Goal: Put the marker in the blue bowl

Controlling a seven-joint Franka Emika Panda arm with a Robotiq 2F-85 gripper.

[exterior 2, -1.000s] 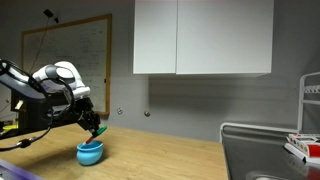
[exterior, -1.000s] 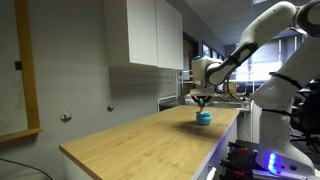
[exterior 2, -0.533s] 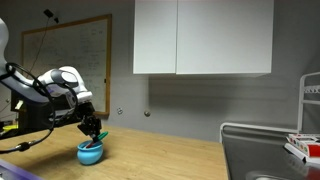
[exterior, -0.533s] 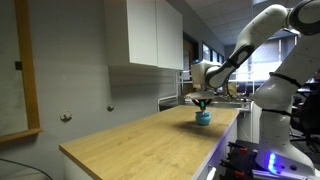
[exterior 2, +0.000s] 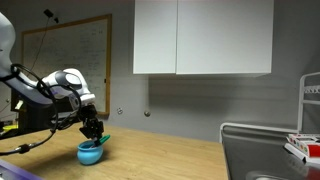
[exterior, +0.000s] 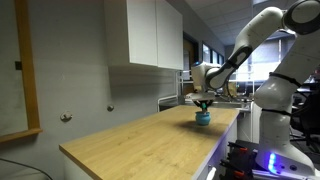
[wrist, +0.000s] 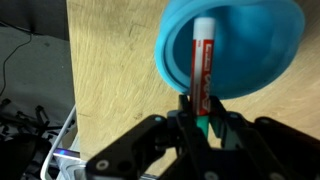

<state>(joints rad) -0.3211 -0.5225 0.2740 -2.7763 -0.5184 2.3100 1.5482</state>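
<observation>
The green-capped marker's loose end is well inside the blue bowl, past the bowl's near rim, so it is time for my gripper to release the marker.
The blue bowl (wrist: 232,45) sits on the wooden counter near its far end; it shows in both exterior views (exterior: 203,118) (exterior 2: 90,152). In the wrist view the white marker (wrist: 201,65) with a red label and a green lower end points into the bowl, over its rim. My gripper (wrist: 200,125) is shut on the marker's green end, right at the bowl's near edge. In the exterior views the gripper (exterior: 203,104) (exterior 2: 94,133) hangs just above the bowl, and the marker's green end shows there at the bowl's rim.
The wooden counter (exterior: 140,135) runs long, with its edge beside the bowl (wrist: 70,120). White wall cabinets (exterior 2: 200,38) hang above. A sink and rack (exterior 2: 290,145) stand at one end. A whiteboard (exterior 2: 70,60) is on the wall behind the arm.
The gripper with the marker has sunk a little lower toward the bowl. The bowl has not moved.
</observation>
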